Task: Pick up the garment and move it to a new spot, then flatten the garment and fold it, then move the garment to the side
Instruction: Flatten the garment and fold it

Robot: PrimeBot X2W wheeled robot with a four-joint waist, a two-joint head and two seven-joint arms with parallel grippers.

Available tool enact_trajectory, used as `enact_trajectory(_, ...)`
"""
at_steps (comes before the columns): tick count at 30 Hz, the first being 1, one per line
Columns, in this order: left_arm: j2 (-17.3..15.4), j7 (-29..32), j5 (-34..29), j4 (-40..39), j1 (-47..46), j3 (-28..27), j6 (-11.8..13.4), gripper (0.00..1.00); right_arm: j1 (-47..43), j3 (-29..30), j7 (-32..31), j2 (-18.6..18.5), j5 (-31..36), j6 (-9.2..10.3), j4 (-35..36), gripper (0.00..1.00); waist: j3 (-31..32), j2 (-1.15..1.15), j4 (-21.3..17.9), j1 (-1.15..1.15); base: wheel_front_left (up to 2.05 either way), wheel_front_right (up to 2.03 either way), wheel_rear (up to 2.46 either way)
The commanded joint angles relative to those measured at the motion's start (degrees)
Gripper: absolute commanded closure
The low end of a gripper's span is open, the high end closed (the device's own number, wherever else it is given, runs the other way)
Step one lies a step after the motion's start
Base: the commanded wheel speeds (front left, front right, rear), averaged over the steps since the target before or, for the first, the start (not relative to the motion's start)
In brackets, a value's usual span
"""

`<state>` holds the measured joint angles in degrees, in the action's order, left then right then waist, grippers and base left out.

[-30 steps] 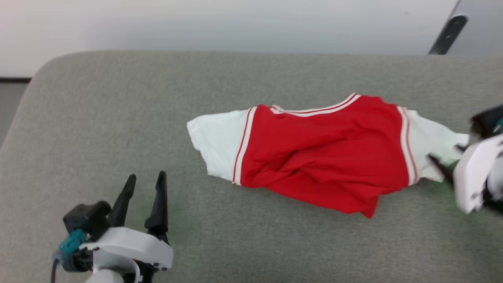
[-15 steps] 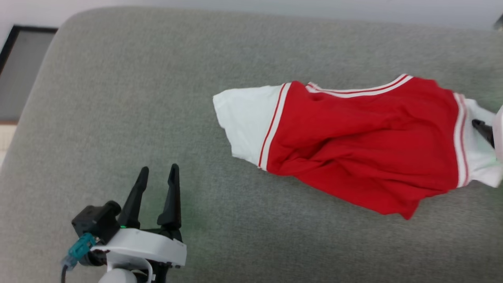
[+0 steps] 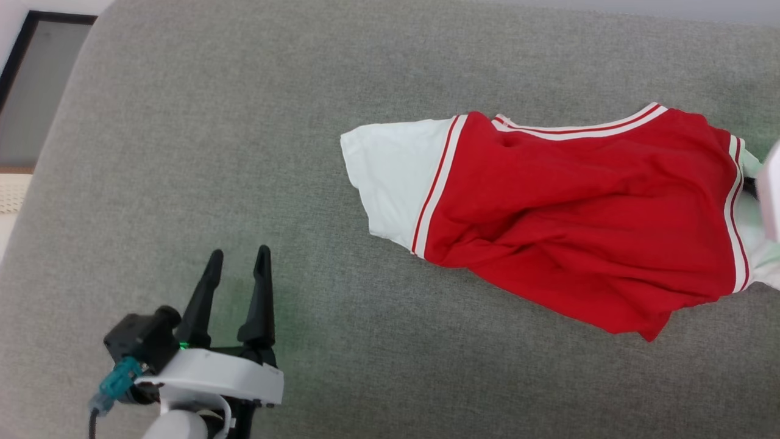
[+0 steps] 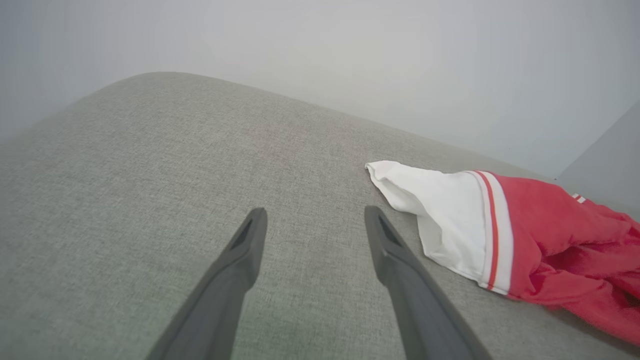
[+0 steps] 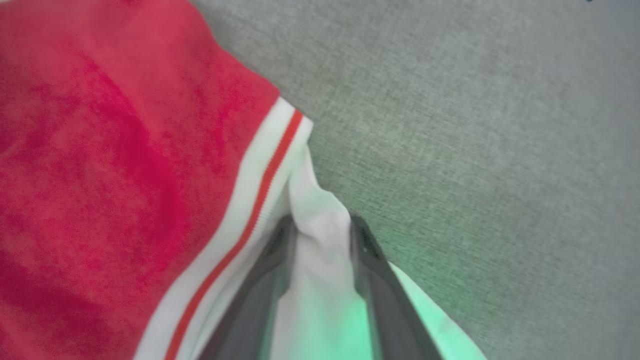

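Note:
The left gripper grabs the white sleeve by its cuff hem (image 3: 352, 162) next, where the sleeve's open edge arches up while the garment's red body (image 3: 585, 212) lies slack.
The garment (image 3: 579, 213), red with white sleeves and striped trim, lies crumpled across the grey cushion, its left sleeve (image 3: 390, 177) spread toward the middle. In the right wrist view my right gripper (image 5: 322, 222) has its two fingers pressed against a raised fold of the white right sleeve (image 5: 320, 280), beside the red body (image 5: 125, 150). Its white housing (image 3: 771, 183) shows at the head view's right edge. My left gripper (image 3: 239, 253) stands open over bare cushion, well left of the garment. In the left wrist view the left gripper (image 4: 315, 212) holds nothing, with the sleeve (image 4: 440, 215) to its right.
The grey upholstered surface (image 3: 244, 122) curves down at its rounded left edge, where a dark-framed panel and the floor (image 3: 24, 91) show. A pale wall (image 4: 350, 60) rises behind the far edge.
The head camera has tilted down and shifted, so the whole picture moved. My right gripper's fingers have come in over the right sleeve and narrowed on it. The left gripper has moved slightly down and to the left.

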<state>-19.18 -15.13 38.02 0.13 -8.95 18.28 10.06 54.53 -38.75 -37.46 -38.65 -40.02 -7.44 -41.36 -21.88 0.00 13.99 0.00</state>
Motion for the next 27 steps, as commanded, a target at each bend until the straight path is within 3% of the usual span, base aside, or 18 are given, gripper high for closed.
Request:
enact_trajectory(1, -0.6, 0.1, -0.7, -0.1, -1.0, 0.1, -0.6, 0.00, -4.5, -3.5, -0.7, 1.3, -1.1, -0.05, -3.4, 1.00, 0.1, 0.00, -0.3, 0.00, 0.00, 0.00, 0.00)
enact_trajectory(7, -4.0, 3.2, -3.0, -0.2, -7.3, 1.3, -2.8, 0.00, -2.8, -5.1, 1.2, 1.4, -2.2, 0.01, -4.9, 1.00, -0.1, 0.00, -0.5, 0.00, 0.00, 0.00, 0.00)
enact_trajectory(9, -6.1, 6.1, -4.2, 0.7, -12.3, 2.2, -4.4, 0.00, -1.9, -5.6, 2.1, 1.6, -2.7, 0.07, -5.5, 1.00, -0.3, 0.00, -0.6, 0.00, 0.00, 0.00, 0.00)
enact_trajectory(12, -6.6, 13.5, -2.1, 4.1, -20.2, 4.1, -8.3, 0.00, -0.4, -6.3, 3.3, 2.1, -3.4, 0.07, -6.4, 1.00, -0.5, 0.00, -0.8, 0.00, 0.00, 0.00, 0.00)
enact_trajectory(15, -5.3, 25.1, 3.9, 11.3, -28.2, 6.1, -12.6, 0.00, 0.8, -7.5, 3.8, 3.0, -3.7, 0.07, -7.1, 1.00, -0.9, 0.00, -1.1, 0.00, 0.00, 0.00, 0.00)
enact_trajectory(17, -3.8, 34.3, 8.1, 18.1, -33.3, 7.1, -13.7, 0.00, 1.4, -8.5, 4.0, 3.4, -3.8, 0.08, -7.5, 1.00, -1.0, 0.00, -1.3, 0.00, 0.00, 0.00, 0.00)
enact_trajectory(22, -1.1, 46.1, 10.8, 32.3, -44.2, 9.0, -13.4, 0.00, 3.5, -11.0, 4.1, 5.1, -4.3, 0.06, -7.8, 1.00, -2.2, 0.00, -2.5, 0.00, 0.00, 0.00, 0.00)
enact_trajectory(27, 1.6, 53.7, 12.6, 41.6, -50.6, 10.6, -14.4, 0.00, 5.1, -13.1, 4.4, 5.4, -5.0, 0.07, -8.3, 1.00, -3.1, 0.00, -3.2, 0.00, 0.00, 0.00, 0.00)
